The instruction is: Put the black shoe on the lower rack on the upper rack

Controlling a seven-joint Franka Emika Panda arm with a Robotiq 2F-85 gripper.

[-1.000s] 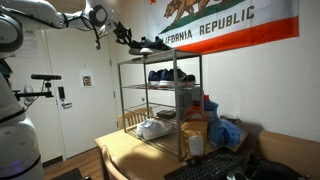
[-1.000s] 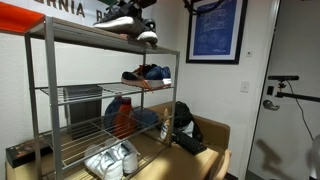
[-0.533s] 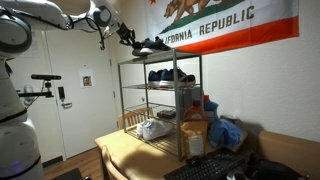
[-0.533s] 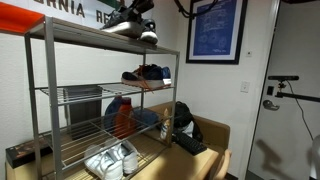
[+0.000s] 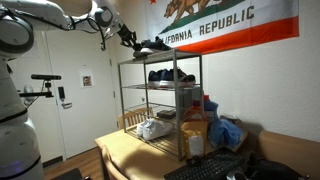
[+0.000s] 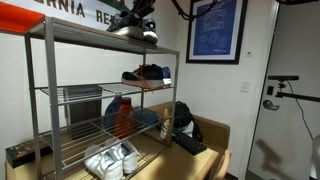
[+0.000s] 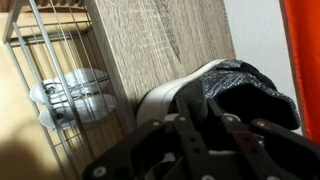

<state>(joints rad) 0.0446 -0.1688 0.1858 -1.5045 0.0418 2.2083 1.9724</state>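
Note:
My gripper opens next, since the black shoe's white sole meets the upper rack's wooden top inside its edge and the shoe would rest there.
The black shoe (image 5: 150, 45) is at the level of the upper rack (image 5: 160, 60), over its end nearest the arm. It shows in both exterior views (image 6: 135, 27), tilted, just above or touching the upper rack (image 6: 80, 42); I cannot tell which. My gripper (image 5: 128, 35) is shut on the shoe's heel end (image 6: 141, 9). In the wrist view the fingers (image 7: 190, 140) clamp the heel collar of the black shoe (image 7: 245, 85). The lower rack (image 5: 158, 86) (image 6: 90, 92) holds only white sneakers.
Blue sneakers (image 5: 170, 75) (image 6: 147, 73) sit on the second tier. White sneakers (image 6: 110, 160) (image 5: 152, 128) (image 7: 75, 100) lie on the bottom. The third tier is mostly empty. A flag (image 5: 230, 25) hangs on the wall behind the shelf, and a framed poster (image 6: 215, 30) hangs beside it.
The gripper and the black shoe have shifted slightly farther over the upper rack. Nothing else has moved.

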